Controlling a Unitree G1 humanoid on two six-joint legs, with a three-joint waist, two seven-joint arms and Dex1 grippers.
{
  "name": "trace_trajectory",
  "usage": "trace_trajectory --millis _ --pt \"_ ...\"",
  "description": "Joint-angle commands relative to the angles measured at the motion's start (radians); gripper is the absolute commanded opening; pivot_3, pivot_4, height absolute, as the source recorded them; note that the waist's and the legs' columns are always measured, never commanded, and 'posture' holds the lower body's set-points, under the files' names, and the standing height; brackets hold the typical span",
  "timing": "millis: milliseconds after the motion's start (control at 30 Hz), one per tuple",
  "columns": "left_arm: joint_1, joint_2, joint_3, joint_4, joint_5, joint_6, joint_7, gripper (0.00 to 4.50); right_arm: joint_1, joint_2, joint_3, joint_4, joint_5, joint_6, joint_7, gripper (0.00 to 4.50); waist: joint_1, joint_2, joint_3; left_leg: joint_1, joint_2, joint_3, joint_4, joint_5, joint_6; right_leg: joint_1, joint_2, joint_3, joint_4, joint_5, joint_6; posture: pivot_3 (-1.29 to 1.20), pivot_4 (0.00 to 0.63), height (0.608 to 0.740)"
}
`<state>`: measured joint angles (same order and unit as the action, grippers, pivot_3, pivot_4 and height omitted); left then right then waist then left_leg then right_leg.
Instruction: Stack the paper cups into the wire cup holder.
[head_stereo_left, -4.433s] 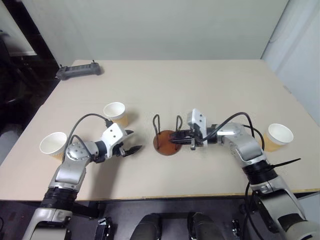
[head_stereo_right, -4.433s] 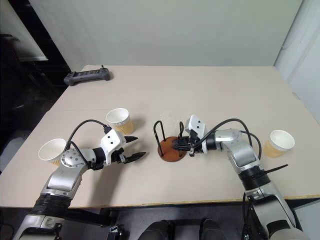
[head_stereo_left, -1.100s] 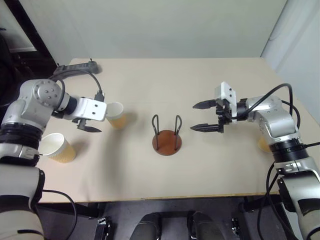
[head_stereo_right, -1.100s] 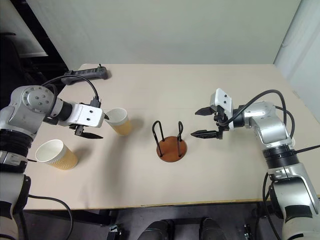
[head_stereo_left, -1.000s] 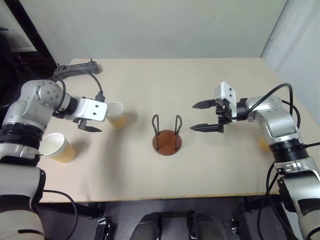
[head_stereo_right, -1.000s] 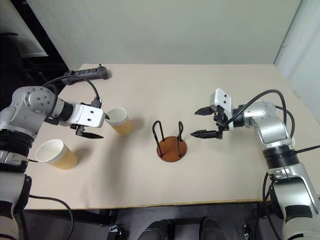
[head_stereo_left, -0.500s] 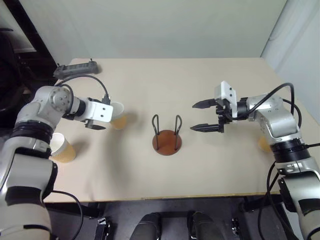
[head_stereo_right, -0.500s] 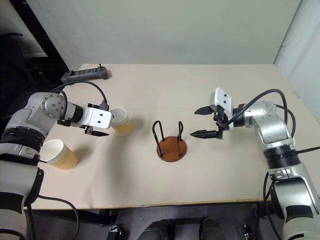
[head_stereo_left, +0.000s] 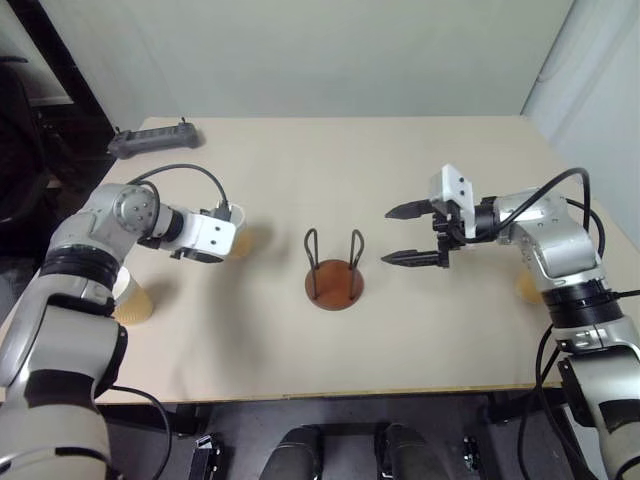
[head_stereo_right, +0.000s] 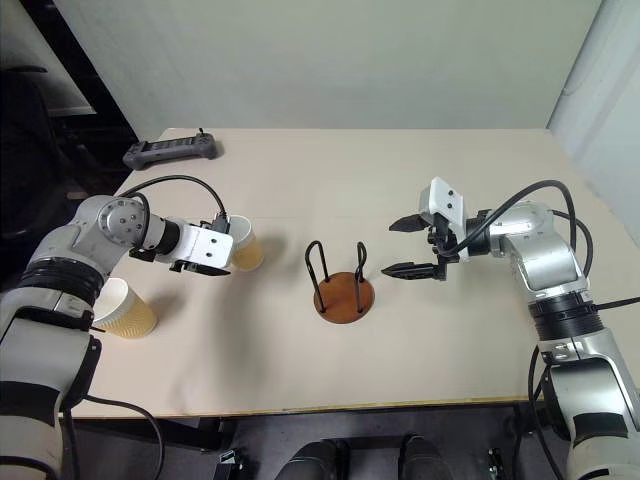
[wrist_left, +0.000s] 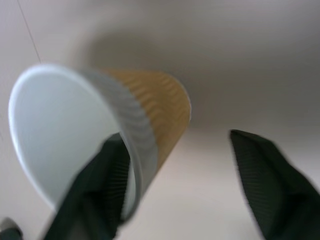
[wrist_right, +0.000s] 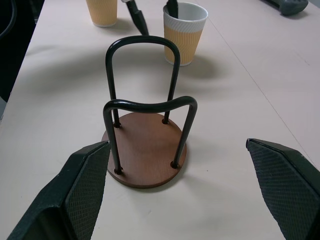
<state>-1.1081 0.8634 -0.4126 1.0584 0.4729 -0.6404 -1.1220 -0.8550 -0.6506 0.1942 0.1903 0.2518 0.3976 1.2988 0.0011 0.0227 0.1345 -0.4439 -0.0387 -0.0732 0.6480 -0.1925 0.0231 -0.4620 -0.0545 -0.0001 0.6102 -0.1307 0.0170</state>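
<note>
The gap between my fingers is narrower than the tan cup's opening (wrist_left: 67, 132), so my left gripper will next pinch the cup by its thin side (wrist_left: 142, 159) to stack it.
One tan paper cup (head_stereo_left: 241, 240) stands upright left of the wire cup holder (head_stereo_left: 334, 286). My left gripper (wrist_left: 175, 137) is open at this cup. One finger reaches inside the rim and the other stands outside, with a gap to the ribbed cup wall (wrist_left: 160, 110). A second cup (head_stereo_left: 130, 301) stands near the table's left edge. A third cup (head_stereo_left: 524, 288) is partly hidden behind my right arm. My right gripper (head_stereo_left: 387, 236) hovers open just right of the holder, pointing at it. The holder's brown base (wrist_right: 145, 155) is bare between its two wire loops.
A black power strip (head_stereo_left: 155, 141) lies at the back left corner of the beige table (head_stereo_left: 400, 330). The second cup sits close to the left table edge, beside my left arm.
My left gripper has moved right to the cup, with one finger now inside its rim, and its fingers have narrowed. The right arm has stayed in place, and its gripper has stayed open.
</note>
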Motion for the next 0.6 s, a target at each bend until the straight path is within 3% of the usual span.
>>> trace_trajectory --millis 33,167,600 --pt "-0.023 0.014 0.000 0.008 0.016 -0.024 0.028 1.41 -0.005 -0.014 -0.027 -0.037 0.012 -0.003 0.003 4.50 0.000 0.000 0.000 0.000 0.000 0.000 0.000 0.000 0.000 0.000 0.000 0.000 0.000 0.000 0.000 0.00 0.150 0.740" --pt "-0.032 0.017 0.005 0.016 0.014 -0.032 0.013 0.03 -0.002 -0.018 -0.028 -0.039 0.011 -0.003 0.004 4.50 0.000 0.000 0.000 0.000 0.000 0.000 0.000 0.001 0.001 0.000 0.000 0.000 0.000 0.000 0.000 0.00 0.150 0.740" --pt "-0.084 0.030 0.050 0.026 -0.117 -0.115 -0.227 0.03 -0.011 -0.022 -0.027 -0.028 0.009 -0.005 0.010 4.50 0.000 0.000 0.000 0.000 0.000 0.000 0.001 0.001 0.001 0.000 0.000 0.000 0.000 0.001 0.000 0.00 0.150 0.740"
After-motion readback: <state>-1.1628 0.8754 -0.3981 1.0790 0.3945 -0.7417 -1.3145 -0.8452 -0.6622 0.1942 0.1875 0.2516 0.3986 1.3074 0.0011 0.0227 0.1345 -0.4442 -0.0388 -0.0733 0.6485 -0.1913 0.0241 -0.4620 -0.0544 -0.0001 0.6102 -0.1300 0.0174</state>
